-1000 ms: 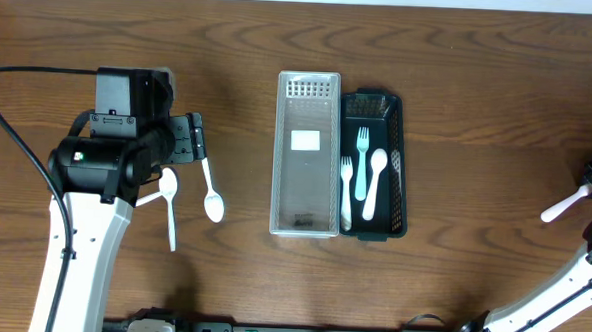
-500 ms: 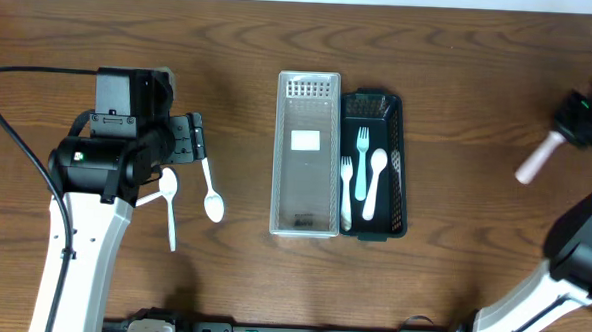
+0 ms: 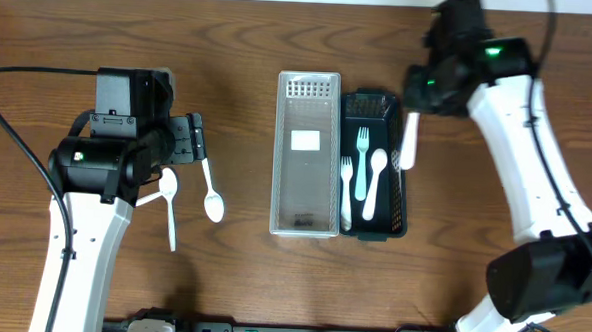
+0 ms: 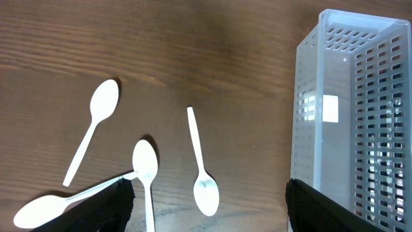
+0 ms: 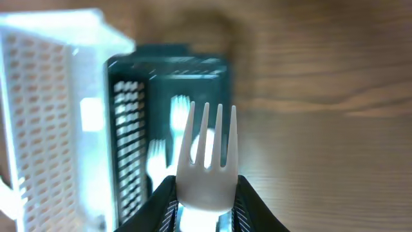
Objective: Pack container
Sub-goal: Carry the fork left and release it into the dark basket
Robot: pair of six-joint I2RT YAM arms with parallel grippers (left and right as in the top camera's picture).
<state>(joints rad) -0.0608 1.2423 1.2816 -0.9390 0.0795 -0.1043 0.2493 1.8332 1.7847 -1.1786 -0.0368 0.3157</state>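
I need to keep holding the white fork with my right gripper until it is lower. The fork is high above the basket's edge, so it would drop short if I opened now.
A clear slotted container (image 3: 306, 151) stands mid-table, with a dark basket (image 3: 395, 205) touching its right side. The basket holds a white fork, a pale blue fork and a white spoon (image 3: 374, 181). My right gripper (image 3: 422, 91) is shut on a white fork (image 3: 409, 141) and holds it over the basket's right edge. In the right wrist view the fork (image 5: 207, 151) sits between the fingers (image 5: 206, 201), tines out, above the basket (image 5: 167, 71). My left gripper (image 3: 192, 141) is open and empty over loose white spoons (image 3: 212, 197). In the left wrist view its jaws (image 4: 209, 212) straddle two spoons (image 4: 203, 183).
More white spoons lie left of the container in the left wrist view, one (image 4: 93, 129) at the far left and one (image 4: 145, 174) beside the left finger. The clear container (image 4: 351, 109) rises at the right of that view. Bare wood table surrounds everything.
My right arm has swung in from the far right table edge to above the dark basket, carrying the fork. The left arm and the spoons have not moved.
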